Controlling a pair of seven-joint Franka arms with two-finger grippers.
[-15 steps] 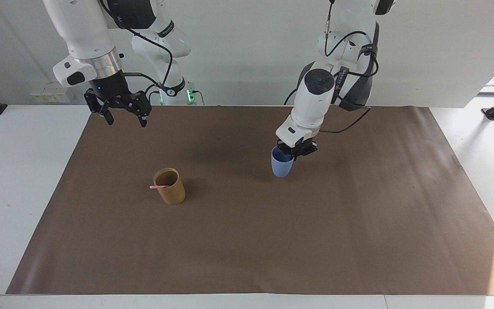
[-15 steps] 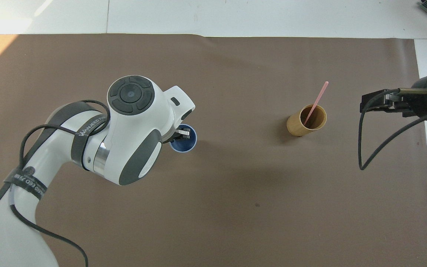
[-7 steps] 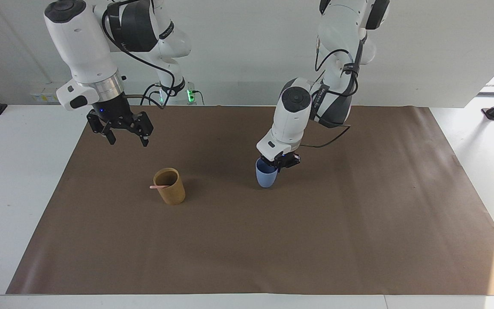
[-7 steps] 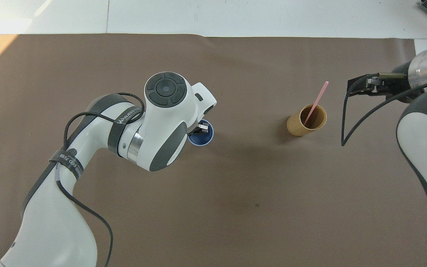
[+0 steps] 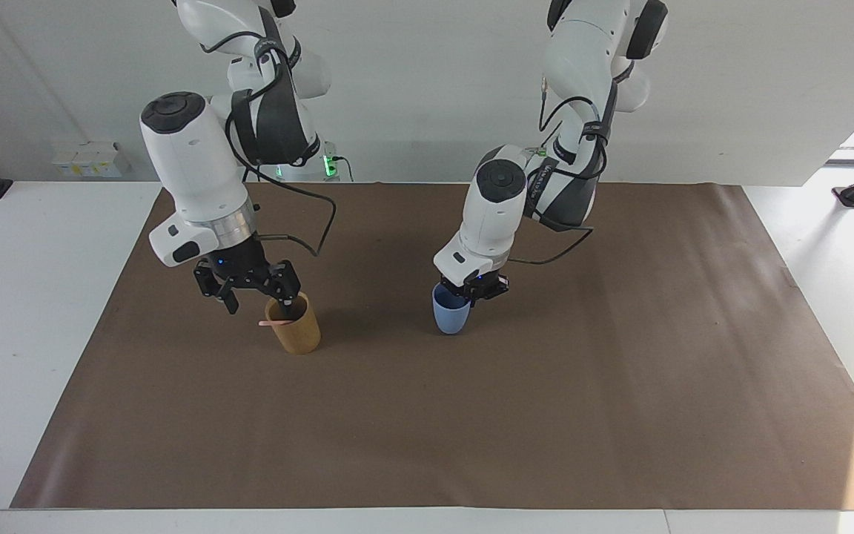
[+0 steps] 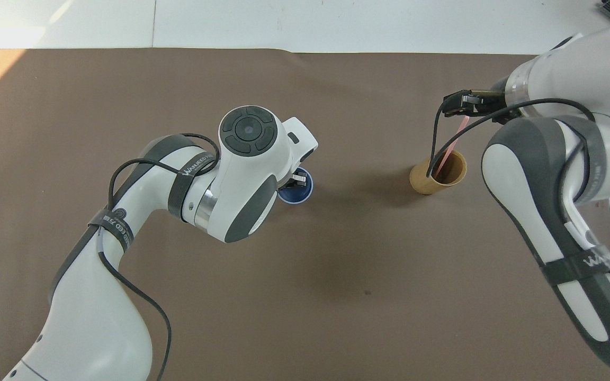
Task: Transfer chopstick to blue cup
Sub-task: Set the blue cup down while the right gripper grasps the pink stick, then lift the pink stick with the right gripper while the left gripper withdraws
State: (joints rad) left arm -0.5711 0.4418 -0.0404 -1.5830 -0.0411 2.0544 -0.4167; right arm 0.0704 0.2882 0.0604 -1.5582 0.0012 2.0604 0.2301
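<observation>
The right gripper next needs to grab the chopstick by its upper end [image 6: 463, 123] above the tan cup's rim, because the tan cup [image 6: 424, 183] is around the chopstick's lower part.
The pale-pink chopstick [image 5: 272, 322] [image 6: 447, 153] leans in a tan cup [image 5: 298, 335] [image 6: 424, 183], its top end sticking out over the rim. My right gripper [image 5: 260, 304] [image 6: 456, 102] hangs open well above that rim, close to the chopstick's top end, touching neither. The blue cup [image 5: 450, 319] [image 6: 297, 196] stands upright near the middle of the mat, its base at the mat. My left gripper [image 5: 469, 291] [image 6: 297, 179] is shut on the blue cup's rim, with one finger inside the cup.
A brown mat [image 5: 545, 415] covers most of the white table [image 5: 41, 311]. The two cups stand about a hand's length apart. The left arm's forearm hides the mat beside the blue cup in the overhead view.
The left gripper carried the blue cup toward the tan cup and lowered it to the mat. The right gripper swung down from near its base to well above the tan cup's rim.
</observation>
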